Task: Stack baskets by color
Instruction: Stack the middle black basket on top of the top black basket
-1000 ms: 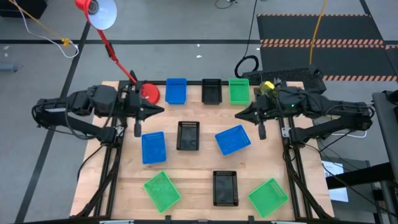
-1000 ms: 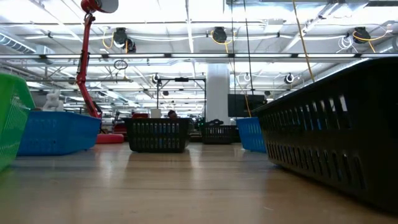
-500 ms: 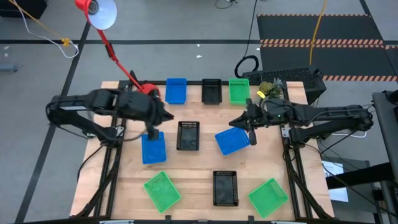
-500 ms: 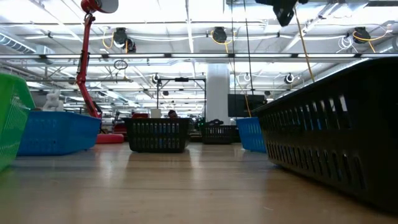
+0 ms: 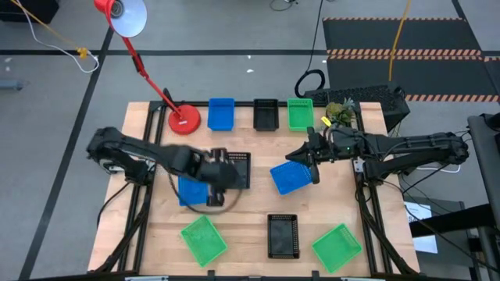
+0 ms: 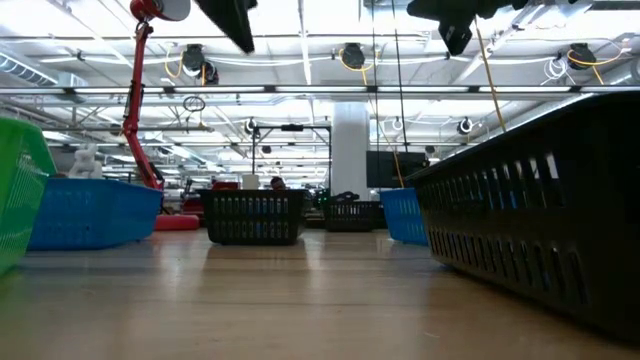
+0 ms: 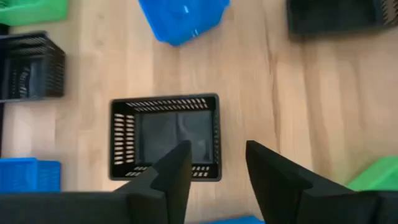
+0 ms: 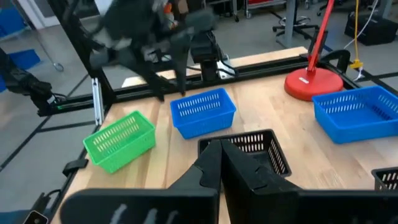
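Next, my left gripper picks up the middle black basket by its rim (image 7: 216, 124) to stack it with the other black basket (image 7: 31, 65).
Nine baskets lie flat on the wooden table (image 5: 156, 218). A blue (image 5: 221, 114), a black (image 5: 266, 115) and a green one (image 5: 300, 114) form the far row. The middle holds a blue (image 5: 187, 191), a black (image 5: 241, 160) and a second blue basket (image 5: 293, 178). Two green (image 5: 203, 238) (image 5: 337, 247) and a black one (image 5: 283, 234) are at the front. My left gripper (image 7: 217, 165) is open and points down above the middle black basket (image 7: 165, 134), touching nothing. My right gripper (image 8: 221, 162) is shut, hanging by the right blue basket's far corner.
A red lamp base (image 5: 184, 119) stands at the far left corner, its stem slanting up to the left. Black frame rails run along both table sides. Bare wood lies between the middle and front rows (image 5: 242, 211).
My left gripper has swung from beside the lamp base toward the table's middle and near edge, sinking and tipping from level to pointing steeply down above the middle black basket. My right gripper has sunk a little toward the right blue basket. No basket has moved.
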